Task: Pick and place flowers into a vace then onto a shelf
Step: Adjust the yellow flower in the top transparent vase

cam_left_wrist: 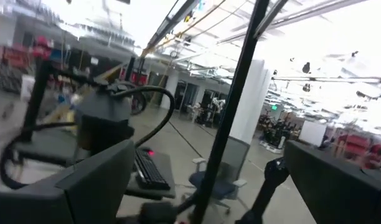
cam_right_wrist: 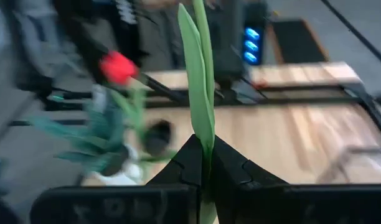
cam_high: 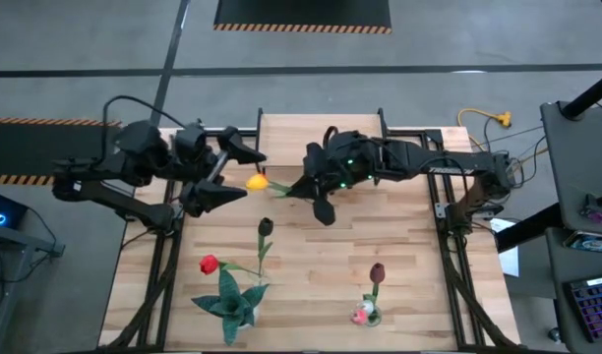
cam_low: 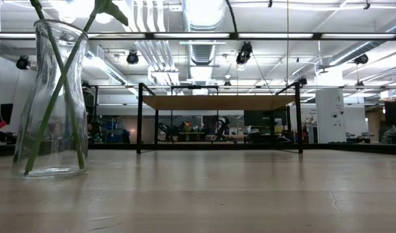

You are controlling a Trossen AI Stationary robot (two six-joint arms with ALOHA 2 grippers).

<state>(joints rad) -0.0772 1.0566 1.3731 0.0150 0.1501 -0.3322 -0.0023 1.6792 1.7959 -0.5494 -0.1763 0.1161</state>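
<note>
The left gripper reaches the tulip next and grips its leafy green stem [cam_high: 279, 188], leaving the tulip's yellow head [cam_high: 257, 182] free to top the vase.
My right gripper [cam_high: 303, 189] is shut on a yellow-orange tulip [cam_high: 257, 182], held above the table's middle in front of the shelf [cam_high: 321, 128], a light-wood board on black legs [cam_low: 217, 102]. My left gripper [cam_high: 244, 175] is open; the tulip's head is just beyond its fingertips and apart from them. A glass vase [cam_low: 49, 97] stands on the table with two green stems in it. A red tulip [cam_high: 209, 264] and a black tulip [cam_high: 266, 226] rise near the table's near left. My right gripper pinches the tulip's green stem and leaf [cam_right_wrist: 204, 149] between its two fingers. The fingers come level from the table's right side. The stem runs on beyond the fingertips toward the left, with the head [cam_high: 257, 182] at its free end. The tulip is lifted clear.
A spiky teal plant [cam_high: 230, 300] stands at the near left. A maroon tulip [cam_high: 377, 272] and a white-pink one [cam_high: 363, 315] are at the near right. Black frame posts [cam_high: 260, 120] flank the shelf. Bare planks [cam_high: 321, 256] lie between the two flower groups.
</note>
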